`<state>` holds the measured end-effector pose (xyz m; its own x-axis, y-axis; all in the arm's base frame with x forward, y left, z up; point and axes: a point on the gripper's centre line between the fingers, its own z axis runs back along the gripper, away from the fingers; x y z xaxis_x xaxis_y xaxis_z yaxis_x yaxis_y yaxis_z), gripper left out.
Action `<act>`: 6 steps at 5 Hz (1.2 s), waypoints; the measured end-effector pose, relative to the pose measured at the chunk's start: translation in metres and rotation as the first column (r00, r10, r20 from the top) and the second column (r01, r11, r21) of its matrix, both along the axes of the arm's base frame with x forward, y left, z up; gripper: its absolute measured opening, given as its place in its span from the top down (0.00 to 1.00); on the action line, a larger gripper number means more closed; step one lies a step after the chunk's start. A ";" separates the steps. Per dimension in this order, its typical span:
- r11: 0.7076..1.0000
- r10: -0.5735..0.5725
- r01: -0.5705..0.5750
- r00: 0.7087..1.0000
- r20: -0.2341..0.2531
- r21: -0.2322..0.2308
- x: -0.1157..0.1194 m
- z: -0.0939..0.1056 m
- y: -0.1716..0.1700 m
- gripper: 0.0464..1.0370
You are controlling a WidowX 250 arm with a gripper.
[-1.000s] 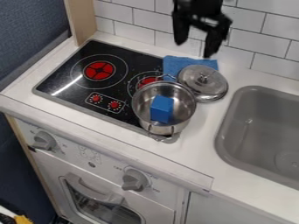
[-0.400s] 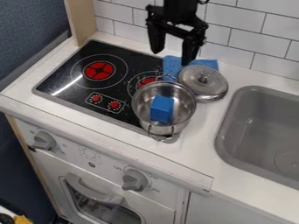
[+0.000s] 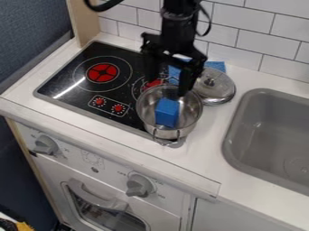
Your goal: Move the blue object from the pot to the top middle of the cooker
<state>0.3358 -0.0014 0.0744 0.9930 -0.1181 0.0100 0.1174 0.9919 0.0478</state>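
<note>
I should next grab the upper part of the blue block with my gripper to move the block from the pot (image 3: 147, 118) to the top middle of the cooker.
The black gripper (image 3: 166, 88) hangs open over the back part of the pot, its two fingers apart, with nothing held between them. Inside the silver pot (image 3: 147, 118) lies the blue object (image 3: 166, 113), a block, just below and in front of the fingertips. Whether the gripper touches the pot I cannot tell. The pot stands on the right front part of the black cooker (image 3: 66, 72), partly covering a burner. The cooker's top middle is partly behind the gripper's left finger.
A metal lid (image 3: 216, 90) rests right of the pot, partly on a blue cloth (image 3: 216, 66). Farther right is the grey sink (image 3: 265, 135). A tiled wall (image 3: 136, 31) stands behind the counter, and a wooden post (image 3: 86, 22) is at the back left.
The gripper has come down and to the left, from in front of the tiled wall to over the pot. The blue object, pot and lid have kept their places.
</note>
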 end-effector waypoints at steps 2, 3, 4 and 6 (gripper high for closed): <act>0.999 -0.027 0.026 0.999 0.019 0.046 -0.014 0.000 -0.002 0.04; 0.998 -0.037 0.038 0.999 -0.031 0.050 -0.014 -0.019 -0.001 0.04; 0.998 -0.051 0.052 0.998 -0.046 0.034 -0.011 -0.025 -0.004 0.04; 0.994 -0.100 0.094 0.985 -0.141 -0.050 -0.013 -0.046 -0.008 0.09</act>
<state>0.3226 -0.0097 0.0281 0.9684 -0.2164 -0.1240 0.2157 0.9763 -0.0192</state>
